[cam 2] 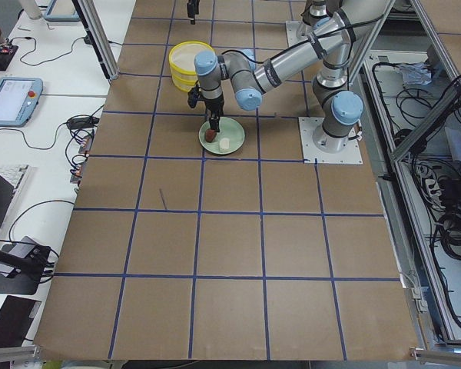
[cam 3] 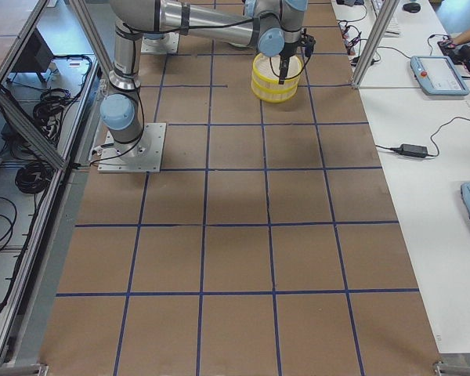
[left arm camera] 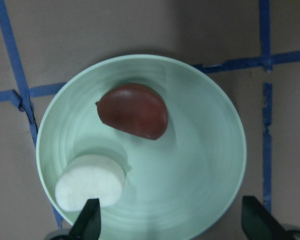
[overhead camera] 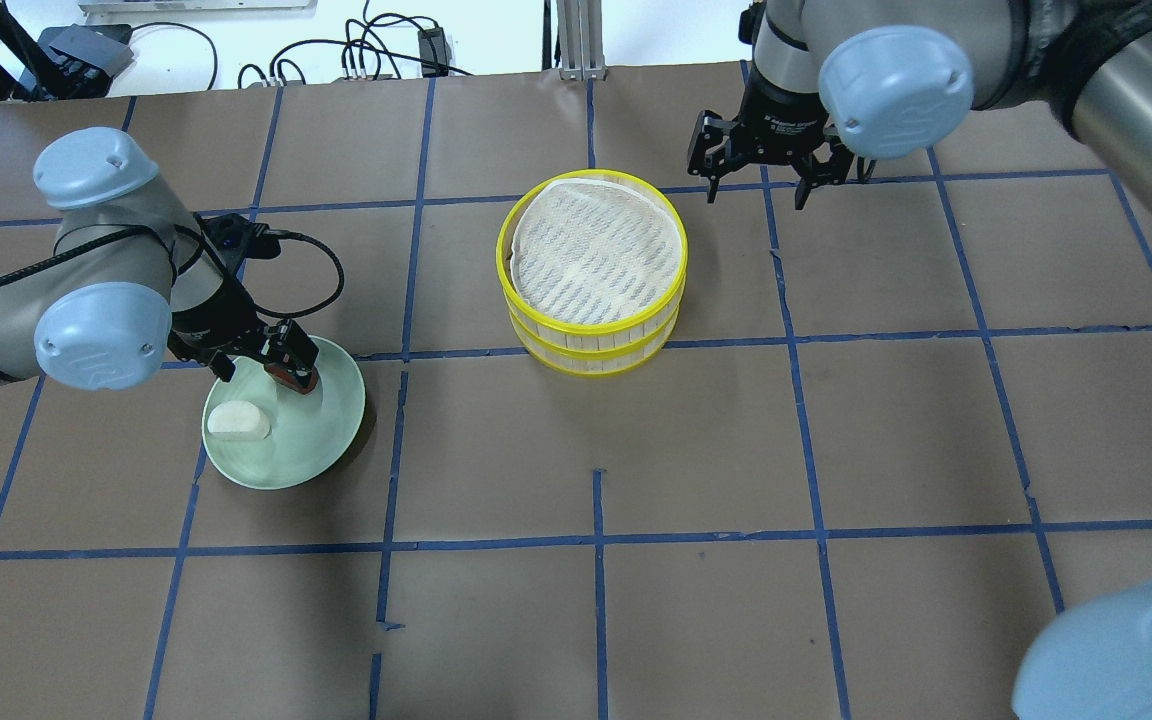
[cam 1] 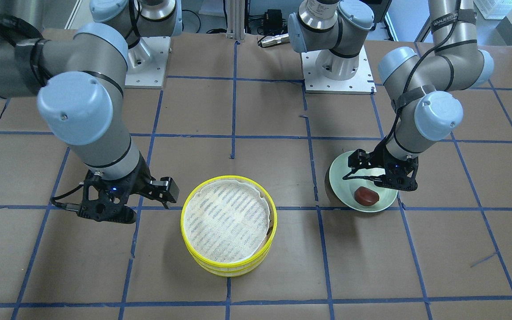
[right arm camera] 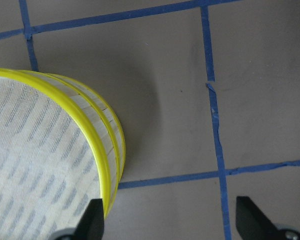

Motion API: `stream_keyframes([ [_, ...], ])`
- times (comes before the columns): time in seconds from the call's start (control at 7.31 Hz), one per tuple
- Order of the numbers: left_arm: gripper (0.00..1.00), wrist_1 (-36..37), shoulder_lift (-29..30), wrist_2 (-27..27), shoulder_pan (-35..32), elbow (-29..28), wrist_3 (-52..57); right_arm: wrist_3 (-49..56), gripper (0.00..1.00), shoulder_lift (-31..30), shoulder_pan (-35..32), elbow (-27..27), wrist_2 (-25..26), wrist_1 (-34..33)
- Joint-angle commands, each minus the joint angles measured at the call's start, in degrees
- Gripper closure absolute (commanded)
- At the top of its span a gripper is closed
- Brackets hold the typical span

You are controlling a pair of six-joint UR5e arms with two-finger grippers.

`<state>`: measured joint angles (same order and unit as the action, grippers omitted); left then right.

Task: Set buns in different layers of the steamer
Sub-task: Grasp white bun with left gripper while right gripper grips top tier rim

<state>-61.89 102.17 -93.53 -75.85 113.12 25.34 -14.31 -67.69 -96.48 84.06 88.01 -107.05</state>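
Observation:
The steamer's layers need to be opened up for the buns. My right gripper will next grab the top steamer layer by its yellow rim.
The dark reddish-brown bun and the white bun lie side by side on a pale green plate. My left gripper hangs open just above that plate, over the brown bun. The white bun lies beside it. The two yellow-rimmed steamer layers stand stacked in the table's middle, and the top cloth liner is bare. My right gripper is open and empty, a little beyond the stack's right side.
The brown table cover has a blue tape grid. The two arm bases stand at the robot's edge of the table. Cables lie beyond the far edge.

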Motion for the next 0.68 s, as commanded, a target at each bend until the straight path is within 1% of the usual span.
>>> stream_keyframes([
  [0.0, 0.0, 1.77, 1.62, -3.76, 1.67, -0.27, 12.84, -1.96, 0.12, 4.47, -2.05, 1.37, -0.04, -7.52],
  [0.14, 0.01, 2.65, 2.5, -3.85, 1.67, -0.18, 14.98, -2.3, 0.13, 5.1, -2.31, 1.37, -0.12, -7.82],
  [0.27, 0.01, 2.92, 3.29, -4.81, 1.67, 0.43, 15.61, -2.39, 0.15, 5.2, -2.83, 1.63, -0.12, -7.82],
  [0.41, 0.01, 2.92, 4.34, -6.73, 1.67, 0.43, 15.7, -4.04, 0.31, 5.98, -3.1, 1.89, -2.56, -7.82],
  [0.55, 0.0, 2.74, 4.44, -6.92, 1.67, 0.69, 16.31, -5.02, 0.44, 6.07, -3.1, 1.98, -4.41, -7.73],
])
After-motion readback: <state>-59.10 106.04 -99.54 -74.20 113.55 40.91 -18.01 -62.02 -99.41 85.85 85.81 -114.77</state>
